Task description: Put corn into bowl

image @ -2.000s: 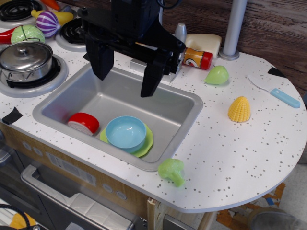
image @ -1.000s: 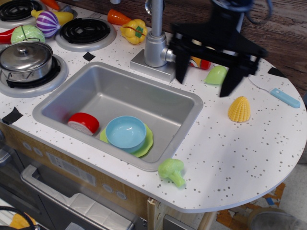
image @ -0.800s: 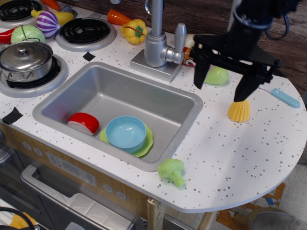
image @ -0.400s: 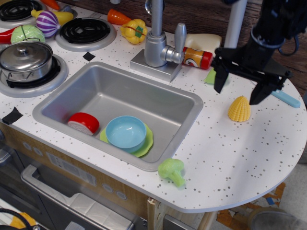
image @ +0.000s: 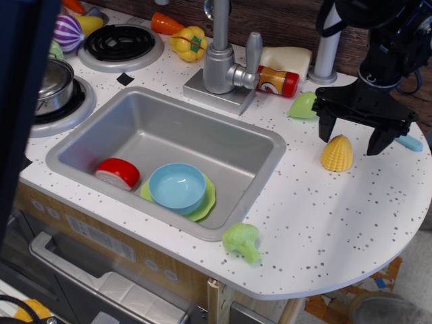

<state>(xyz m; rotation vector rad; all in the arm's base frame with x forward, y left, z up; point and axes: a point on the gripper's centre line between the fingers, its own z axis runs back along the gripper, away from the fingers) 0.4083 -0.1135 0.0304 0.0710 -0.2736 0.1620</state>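
My gripper should next take hold of the corn point(image: 337, 153) by its ribbed yellow sides, so that it can put the corn into the light blue bowl point(image: 177, 187).
The yellow ribbed corn point(image: 337, 153) stands on the white speckled counter at the right. My black gripper point(image: 349, 139) is open, its two fingers spread wide, one just left of the corn's top and one to its right, slightly behind and above it. It holds nothing. The light blue bowl point(image: 177, 187) sits on a lime green plate point(image: 205, 201) at the front of the steel sink point(image: 251, 140), far to the left of the corn.
A red-and-white toy point(image: 117, 173) lies in the sink beside the bowl. A light green pear-like toy point(image: 303, 104), a faucet point(image: 223, 59), a bottle point(image: 277, 82) and a blue-handled knife point(image: 409, 142) are near the gripper. A green broccoli point(image: 242, 241) sits at the front edge. A dark blur point(image: 20, 94) covers the left.
The gripper has swung from above the sink rightward across the counter and come down around the corn. A dark blur has appeared at the left edge. The corn has not moved.
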